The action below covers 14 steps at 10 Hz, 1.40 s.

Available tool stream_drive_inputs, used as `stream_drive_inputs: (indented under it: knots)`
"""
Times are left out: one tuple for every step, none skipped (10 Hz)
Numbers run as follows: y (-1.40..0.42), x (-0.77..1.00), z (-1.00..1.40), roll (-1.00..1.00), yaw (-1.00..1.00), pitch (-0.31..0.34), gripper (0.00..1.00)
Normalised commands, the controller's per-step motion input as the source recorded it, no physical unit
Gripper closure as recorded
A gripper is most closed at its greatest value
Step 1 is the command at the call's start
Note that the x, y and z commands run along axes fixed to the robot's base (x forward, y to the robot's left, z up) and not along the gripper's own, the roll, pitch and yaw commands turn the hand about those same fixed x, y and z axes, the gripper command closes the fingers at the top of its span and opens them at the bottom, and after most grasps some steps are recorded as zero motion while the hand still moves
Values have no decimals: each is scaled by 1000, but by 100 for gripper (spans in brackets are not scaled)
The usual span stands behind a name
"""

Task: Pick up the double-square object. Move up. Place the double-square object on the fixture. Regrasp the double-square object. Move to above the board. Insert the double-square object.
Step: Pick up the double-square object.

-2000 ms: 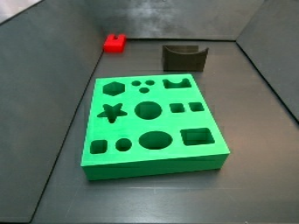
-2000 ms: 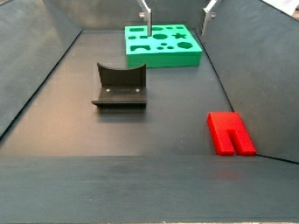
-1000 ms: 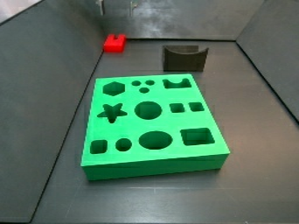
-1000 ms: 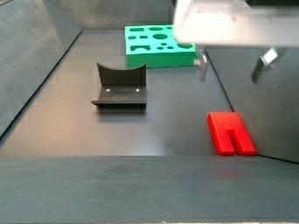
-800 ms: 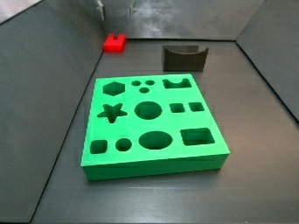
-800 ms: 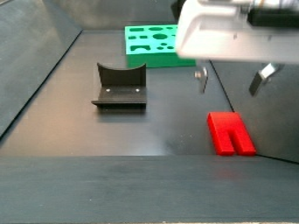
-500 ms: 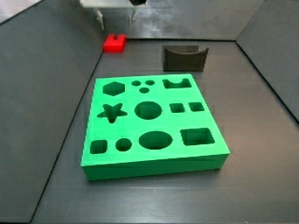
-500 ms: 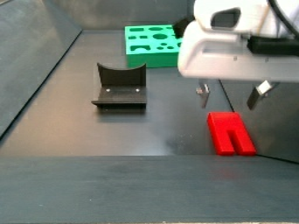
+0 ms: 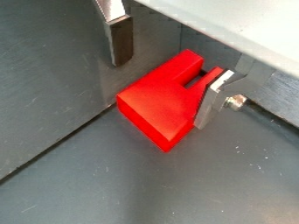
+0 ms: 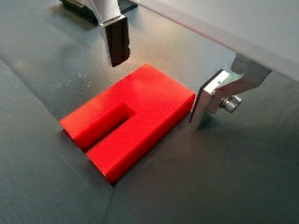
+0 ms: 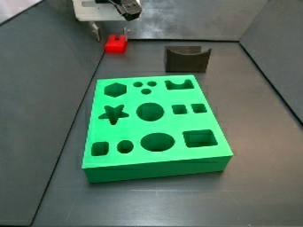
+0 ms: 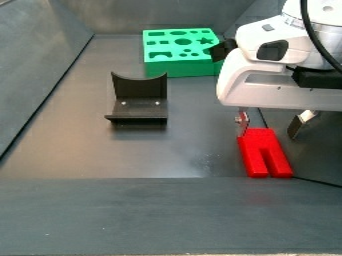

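My gripper should next grab the double-square object by its outer sides (image 9: 149, 80) beside the slot, then set it on the fixture.
The double-square object (image 9: 163, 103) is a small flat red piece with a slot in one end. It lies flat on the dark floor close to a side wall, and shows in both wrist views (image 10: 122, 118) and both side views (image 11: 116, 42) (image 12: 267, 155). My gripper (image 9: 163, 87) is open and low over it, with one silver finger (image 10: 117, 48) on each side of the piece and a gap left. The gripper also shows in both side views (image 11: 110, 27) (image 12: 271, 122). The fixture (image 11: 187, 58) (image 12: 136, 98) stands empty. The green board (image 11: 130, 129) (image 12: 187, 68) lies apart.
Grey walls close in the floor on all sides. The red piece lies near a corner, with a wall (image 11: 71, 53) right beside it. The fixture stands between the back wall and the board's far end.
My gripper has come into view from above and moved down to the red piece, jaws still open. The piece, fixture and board have not moved.
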Motion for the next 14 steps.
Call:
stream_drive_inputs:
  knots:
    - [6,29,-743,0,197,-196,0]
    - [0,146,-780,0,217,-164,0]
    - [0,123,-843,0,229,-187,0]
    - [0,306,-920,0,266,-149,0]
    - [0,320,-937,0,266,-141,0]
    - [0,463,-966,0,249,-113,0]
    - [9,563,-949,-10,206,-100,0]
    - [20,643,-934,-50,157,-100,0]
    - [0,611,-897,-49,123,-116,0]
    - [40,137,-669,0,157,-93,0]
    - [0,0,0,6,0,0,0]
    - [0,0,0,4,0,3,0]
    - [0,0,0,0,0,0,0]
    - [0,0,0,0,0,0,100]
